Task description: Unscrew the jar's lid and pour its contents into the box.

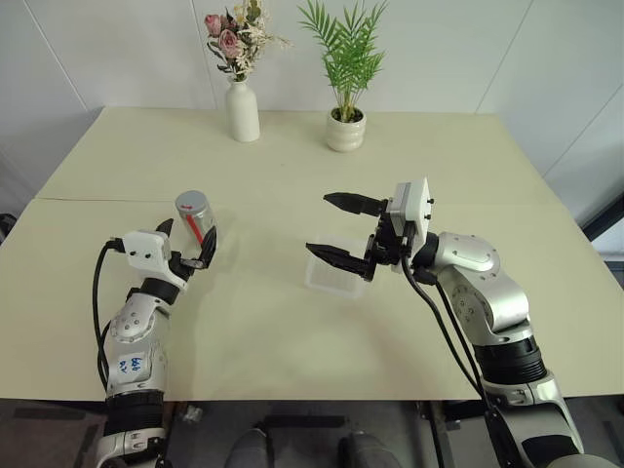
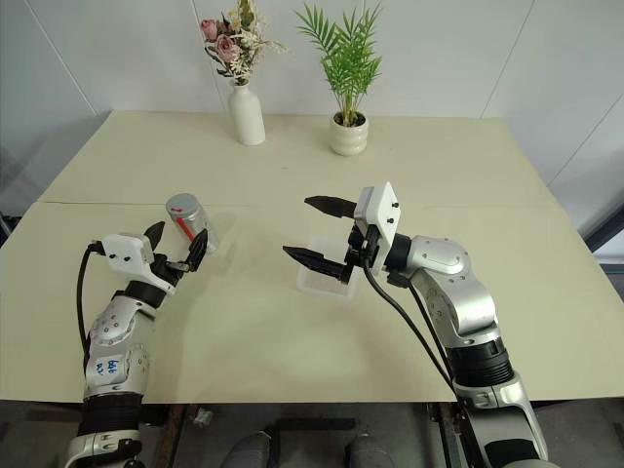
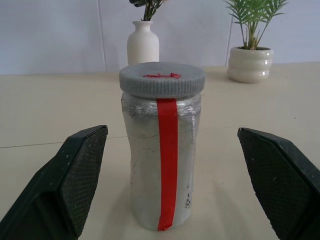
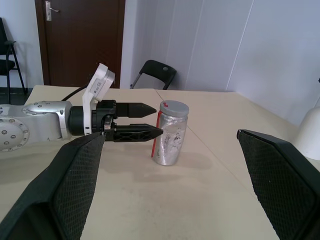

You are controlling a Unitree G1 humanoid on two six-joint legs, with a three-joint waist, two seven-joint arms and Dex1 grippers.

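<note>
My left fingers stop short of the jar's sides and would miss, so they need to move toward the jar before closing on it.
The jar (image 1: pixel 196 223) stands upright on the table's left half, silver with a red stripe down its side. The grey lid (image 3: pixel 162 79) is on it and carries a small red mark. I cannot make out the contents through the jar's wall. My left gripper (image 1: pixel 187 240) is open, with its fingertips on either side of the jar's near edge and gaps on both sides. The clear box (image 1: pixel 323 283) lies near the table's middle. My right gripper (image 1: pixel 318 223) hovers open just above the box, pointing left toward the jar, with nothing between its fingers.
A white vase (image 1: pixel 242 111) with flowers and a white pot (image 1: pixel 345 130) with a green plant stand at the table's far edge. In the right wrist view a chair (image 4: pixel 156 73) and a door (image 4: pixel 80 40) stand beyond the table.
</note>
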